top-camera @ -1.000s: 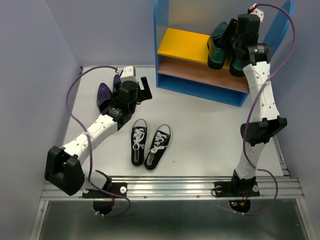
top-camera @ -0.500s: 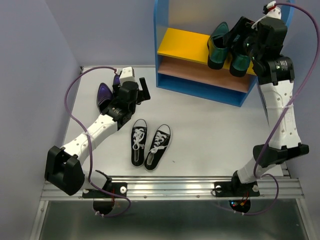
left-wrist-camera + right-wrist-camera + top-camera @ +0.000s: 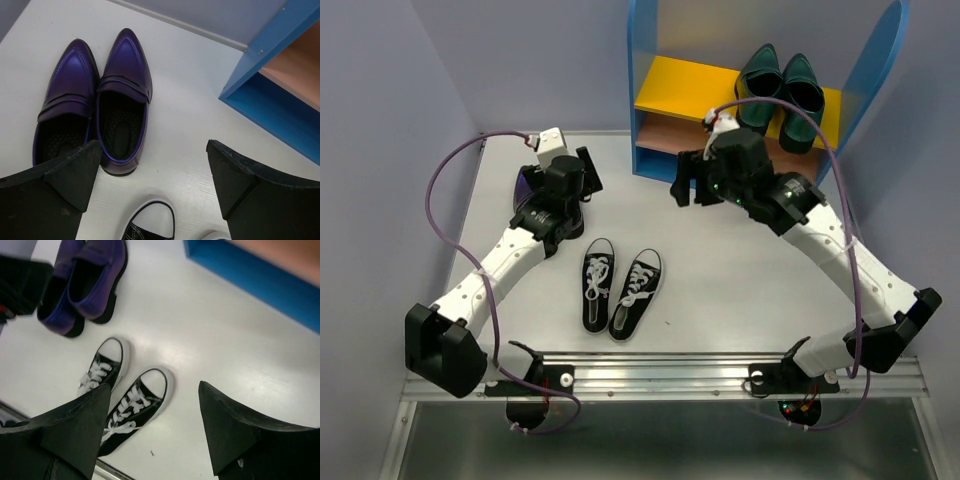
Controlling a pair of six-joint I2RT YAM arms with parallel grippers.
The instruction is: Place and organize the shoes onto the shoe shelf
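Note:
My right gripper is going to grab the black sneaker by the upper end of its laced part next. The sneaker's toe then stays free to enter the shoe shelf (image 3: 645, 95).
The green loafers (image 3: 781, 85) stand side by side on the yellow upper board of the shoe shelf (image 3: 645, 95). The black sneakers (image 3: 620, 290) lie as a pair on the table; they also show in the right wrist view (image 3: 125, 400). The purple shoes (image 3: 95, 95) lie side by side at the table's back left, mostly hidden under my left arm in the top view (image 3: 526, 184). My left gripper (image 3: 152, 147) is open and empty, just right of the purple shoes. My right gripper (image 3: 153, 386) is open and empty, above the table in front of the shelf (image 3: 690, 188).
The shelf's blue base (image 3: 272, 102) is to the right of my left gripper, and it also shows in the right wrist view (image 3: 250, 270). A sneaker toe (image 3: 150, 222) lies just below my left gripper. Grey walls close in the table's left and back.
My right gripper has let go of the green loafers on the yellow board and swung down and left to over the table. My left gripper has shifted back-left toward the purple shoes.

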